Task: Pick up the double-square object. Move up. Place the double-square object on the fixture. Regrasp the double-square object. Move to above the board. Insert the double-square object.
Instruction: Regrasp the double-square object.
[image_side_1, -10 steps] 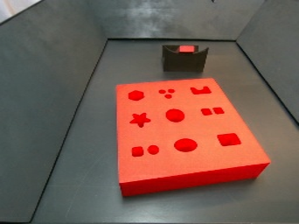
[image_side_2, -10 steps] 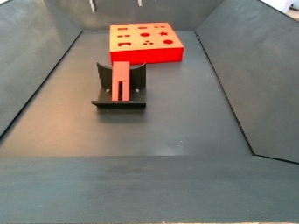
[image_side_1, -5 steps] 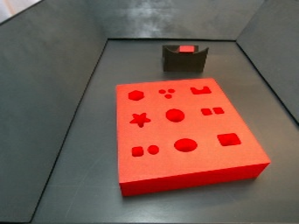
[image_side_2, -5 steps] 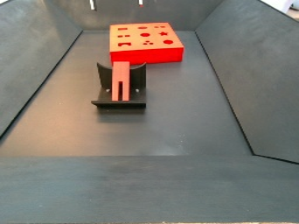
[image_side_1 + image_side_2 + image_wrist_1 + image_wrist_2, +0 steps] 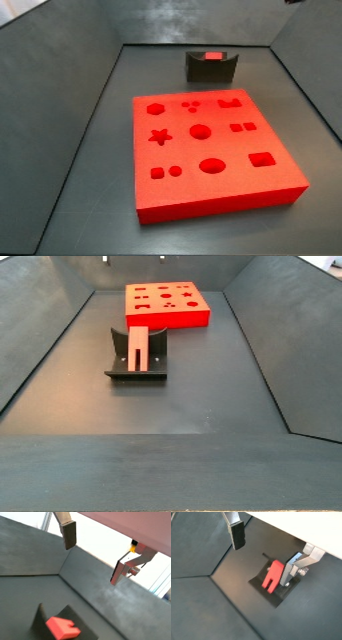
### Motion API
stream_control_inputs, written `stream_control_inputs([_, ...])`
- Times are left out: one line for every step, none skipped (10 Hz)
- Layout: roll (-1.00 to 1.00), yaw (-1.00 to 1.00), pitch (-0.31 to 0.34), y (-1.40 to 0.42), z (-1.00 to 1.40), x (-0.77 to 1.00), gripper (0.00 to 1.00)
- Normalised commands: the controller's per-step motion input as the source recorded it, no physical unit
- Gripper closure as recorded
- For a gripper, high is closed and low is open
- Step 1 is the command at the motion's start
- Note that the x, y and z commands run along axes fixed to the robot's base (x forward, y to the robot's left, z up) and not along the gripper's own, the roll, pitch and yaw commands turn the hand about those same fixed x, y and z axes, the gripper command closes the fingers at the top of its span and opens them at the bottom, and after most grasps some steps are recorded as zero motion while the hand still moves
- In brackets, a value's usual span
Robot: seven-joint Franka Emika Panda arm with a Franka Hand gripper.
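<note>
The double-square object has pegs that can fit into the board's square holes once my gripper grabs the object by its solid end (image 5: pixel 214 56) (image 5: pixel 63 628), so I need to grab it there next.
The double-square object (image 5: pixel 140 348) is a small red elongated block lying along the dark fixture (image 5: pixel 136 372), in front of the board (image 5: pixel 167 319). It also shows in the fixture's notch in a side view (image 5: pixel 211 56) and in both wrist views (image 5: pixel 272 576) (image 5: pixel 61 627). My gripper (image 5: pixel 264 559) hangs high above the fixture (image 5: pixel 271 596), open and empty, its jaws wide apart with nothing between them; it also shows in a wrist view (image 5: pixel 93 559). The board (image 5: pixel 201 195) is a large red slab with several shaped recesses.
Sloped dark grey walls (image 5: pixel 40 346) enclose the floor on all sides. In a side view the fixture (image 5: pixel 211 72) stands near the back wall, behind the board. Only thin fingertips (image 5: pixel 106 261) show at a side view's top edge.
</note>
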Motion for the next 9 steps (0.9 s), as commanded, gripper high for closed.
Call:
stream_control_inputs([0.96,0.08,0.134,-0.04,-0.01,0.09,0.00])
stream_control_inputs([0.71,0.10,0.142,-0.04,-0.01,0.09,0.00])
stream_control_inputs([0.45,0.12,0.136,-0.04,-0.02,0.09,0.00])
stream_control_inputs([0.30,0.14,0.124,-0.03,-0.01,0.09,0.00])
stream_control_inputs([0.21,0.15,0.100,-0.03,-0.01,0.08,0.00])
stream_control_inputs([0.13,0.17,0.133,0.07,-1.00,0.03,0.00])
stream_control_inputs([0.11,0.17,0.107,0.07,-1.00,0.04,0.00])
stream_control_inputs([0.10,0.18,0.064,0.07,-1.00,0.05,0.00])
stream_control_inputs([0.08,0.18,0.008,0.06,-1.00,0.06,0.00])
